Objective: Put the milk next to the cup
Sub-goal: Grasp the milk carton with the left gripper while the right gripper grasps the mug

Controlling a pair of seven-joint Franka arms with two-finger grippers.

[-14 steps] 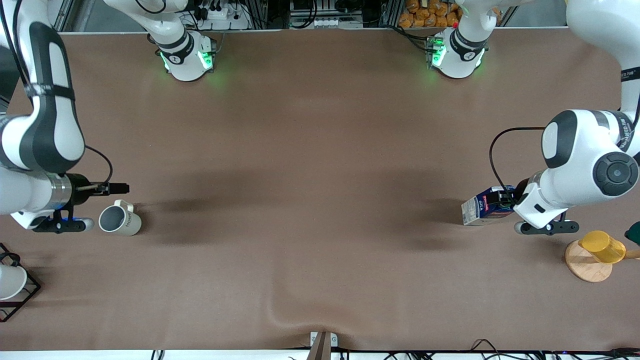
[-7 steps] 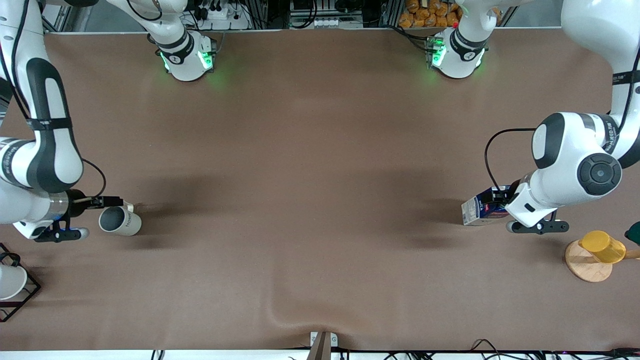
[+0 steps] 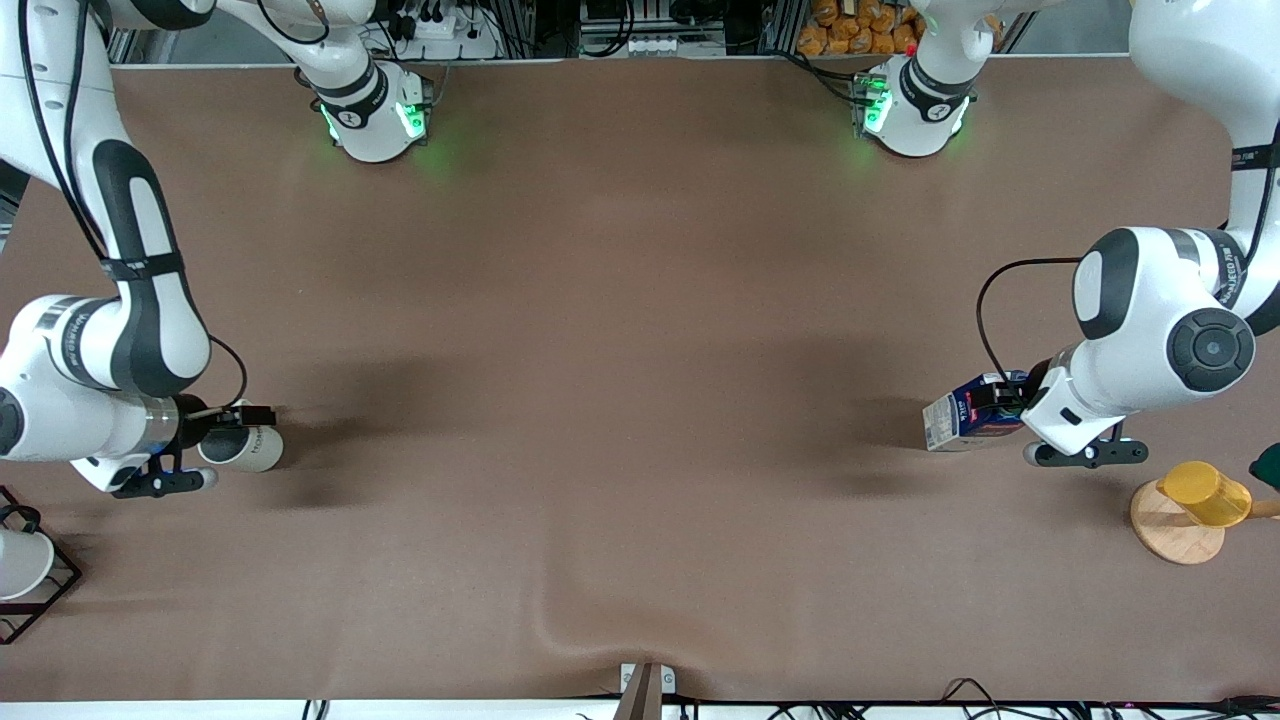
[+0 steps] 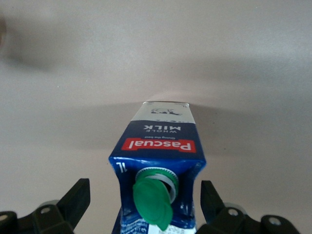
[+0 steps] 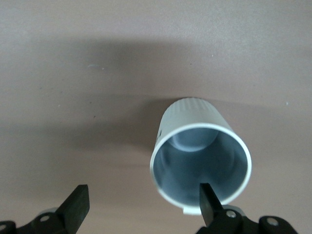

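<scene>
The milk carton [image 4: 158, 146] is between my fingers beside its green cap [image 4: 153, 197] in the left wrist view. My left gripper should close on it now.
The milk [image 3: 958, 421], a dark-blue carton with a green cap and a red label band, stands upright near the left arm's end of the table. My left gripper [image 3: 1003, 404] is open around its top. In the left wrist view the milk [image 4: 158, 146] sits between the fingers of the left gripper [image 4: 145, 195], with a gap on each side. The cup [image 3: 252, 449], an off-white mug with a grey inside, stands near the right arm's end. My right gripper [image 3: 226, 425] hangs open over its mouth. In the right wrist view one finger of the right gripper [image 5: 144, 195] is over the inside of the cup [image 5: 200, 151] and the other is outside it.
A yellow cup [image 3: 1203, 494] hangs on a wooden mug stand with a round base [image 3: 1170, 535] beside the left arm. A white cup in a black wire frame [image 3: 22, 566] stands at the right arm's end. The brown cloth [image 3: 640, 300] has a wrinkle [image 3: 560, 630] near the front edge.
My right gripper has come down over the cup and now covers part of its mouth. The left gripper has stayed at the milk's top with only a small shift.
</scene>
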